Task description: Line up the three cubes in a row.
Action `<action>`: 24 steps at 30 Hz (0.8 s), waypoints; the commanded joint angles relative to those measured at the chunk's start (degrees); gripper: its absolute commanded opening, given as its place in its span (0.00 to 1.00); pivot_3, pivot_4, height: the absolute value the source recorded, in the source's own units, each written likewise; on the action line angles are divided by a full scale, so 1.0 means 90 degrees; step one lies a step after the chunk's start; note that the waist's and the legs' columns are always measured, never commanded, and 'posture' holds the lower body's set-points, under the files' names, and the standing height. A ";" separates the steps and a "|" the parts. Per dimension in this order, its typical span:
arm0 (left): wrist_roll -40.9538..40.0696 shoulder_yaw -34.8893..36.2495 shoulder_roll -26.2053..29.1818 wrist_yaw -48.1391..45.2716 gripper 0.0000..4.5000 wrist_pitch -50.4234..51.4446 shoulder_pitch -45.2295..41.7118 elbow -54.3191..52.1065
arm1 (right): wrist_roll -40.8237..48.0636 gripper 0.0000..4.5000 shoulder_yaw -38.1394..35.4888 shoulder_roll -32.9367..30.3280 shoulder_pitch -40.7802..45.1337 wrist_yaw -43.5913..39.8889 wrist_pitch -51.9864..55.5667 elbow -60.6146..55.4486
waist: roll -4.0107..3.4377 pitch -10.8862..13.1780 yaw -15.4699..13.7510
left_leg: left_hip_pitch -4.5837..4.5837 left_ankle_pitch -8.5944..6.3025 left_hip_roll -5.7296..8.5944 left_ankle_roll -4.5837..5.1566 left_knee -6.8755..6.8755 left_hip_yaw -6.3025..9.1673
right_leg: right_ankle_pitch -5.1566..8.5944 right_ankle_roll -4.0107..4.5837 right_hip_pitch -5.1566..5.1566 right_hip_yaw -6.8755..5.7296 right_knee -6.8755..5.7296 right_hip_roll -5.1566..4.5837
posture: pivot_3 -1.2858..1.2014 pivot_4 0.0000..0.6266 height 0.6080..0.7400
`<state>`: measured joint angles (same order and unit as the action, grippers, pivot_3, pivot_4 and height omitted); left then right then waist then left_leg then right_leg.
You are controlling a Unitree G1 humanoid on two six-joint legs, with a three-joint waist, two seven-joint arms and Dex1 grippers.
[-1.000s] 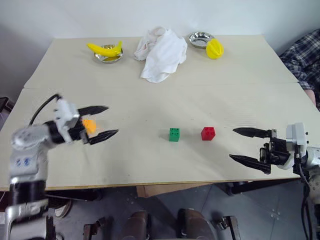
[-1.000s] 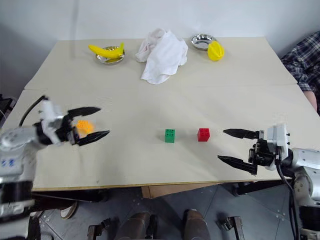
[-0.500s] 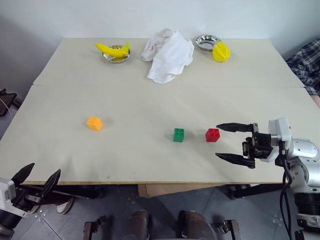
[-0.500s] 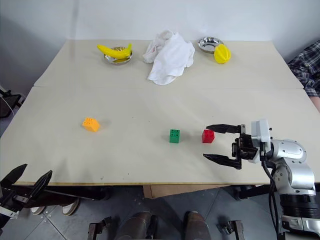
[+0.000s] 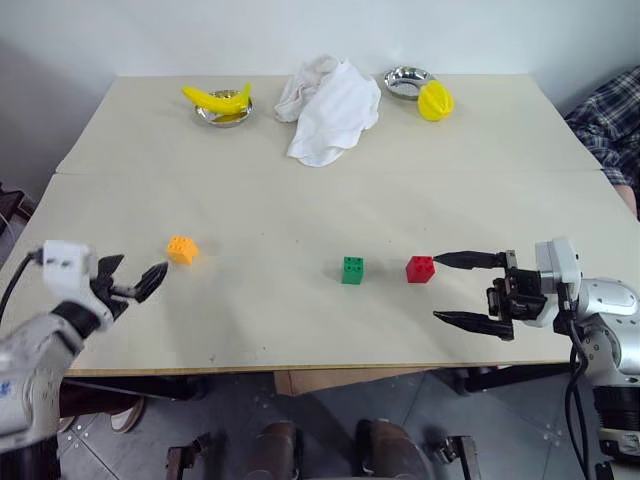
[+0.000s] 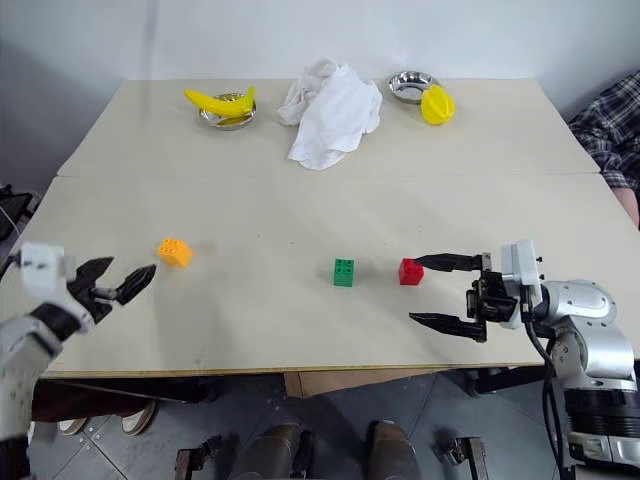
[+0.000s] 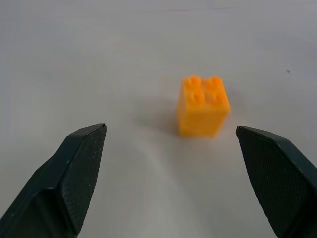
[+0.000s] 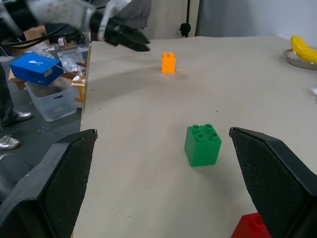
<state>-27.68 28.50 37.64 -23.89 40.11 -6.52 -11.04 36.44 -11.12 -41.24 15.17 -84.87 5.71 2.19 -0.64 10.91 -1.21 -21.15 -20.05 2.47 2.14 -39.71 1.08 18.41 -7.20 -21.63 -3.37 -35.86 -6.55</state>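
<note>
My left gripper's fingers stop short of the orange cube (image 5: 181,249), so I need to move my left gripper toward the cube before I close on it.
Three cubes lie apart on the beige table (image 5: 300,200): the orange cube (image 5: 181,249) at the left, the green cube (image 5: 352,270) in the middle and the red cube (image 5: 420,268) just right of it. My left gripper (image 5: 140,268) is open a little to the left of the orange cube, pointing at it without touching. The left wrist view has the orange cube (image 7: 203,105) ahead of the spread fingers. My right gripper (image 5: 436,289) is open, its upper fingertip just right of the red cube. Between its fingers, the right wrist view shows the green cube (image 8: 203,145) and a corner of the red cube (image 8: 252,227).
Along the far edge are a banana (image 5: 213,98) in a metal bowl, a crumpled white cloth (image 5: 330,105), a second metal bowl (image 5: 408,80) and a yellow ridged fruit (image 5: 432,100). A person's plaid sleeve (image 5: 610,115) is at the right. A blue box (image 8: 37,68) lies beyond the table's left end.
My left gripper, open around the orange cube a second ago, has come down a little and pulled back to just left of the cube. The right gripper edged left.
</note>
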 commanded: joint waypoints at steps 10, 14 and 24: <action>0.0565 -0.1150 0.0108 0.0092 0.99 0.0211 -0.1366 0.1141 | 0.0026 1.00 -0.0076 0.0053 -0.0082 0.0175 -0.0095 -0.0340 | 0.0001 0.0001 0.0013 | -0.0005 0.0000 -0.0001 -0.0002 0.0011 -0.0001 | 0.0000 0.0000 -0.0010 -0.0010 0.0002 0.0004 | 0.52 0.24 1.00; 0.0609 -0.1230 0.0062 0.0020 0.79 0.0179 -0.1427 0.1186 | 0.0071 1.00 -0.0122 0.0056 -0.0268 0.0310 -0.0048 -0.0576 | 0.0001 0.0001 -0.0002 | -0.0006 0.0000 -0.0001 -0.0003 0.0010 -0.0001 | 0.0000 -0.0001 -0.0009 -0.0010 0.0004 0.0004 | 0.52 0.24 1.00; 0.0531 -0.1830 0.0664 -0.2106 0.34 -0.1143 -0.1648 0.1108 | 0.0082 1.00 -0.0503 -0.0164 -0.0565 0.0335 -0.0178 -0.0522 | 0.0002 0.0001 -0.0031 | -0.0008 0.0000 0.0000 -0.0003 0.0009 0.0001 | 0.0000 -0.0001 -0.0007 -0.0013 0.0009 0.0003 | 0.52 0.24 1.00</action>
<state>-22.23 12.62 42.13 -36.44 35.68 -19.62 0.93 35.99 -12.69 -41.42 10.27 -81.47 5.01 -2.18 -0.62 10.92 -1.49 -21.24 -20.05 2.48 2.11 -39.63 1.09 18.40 -7.21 -21.67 -3.50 -35.72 -6.54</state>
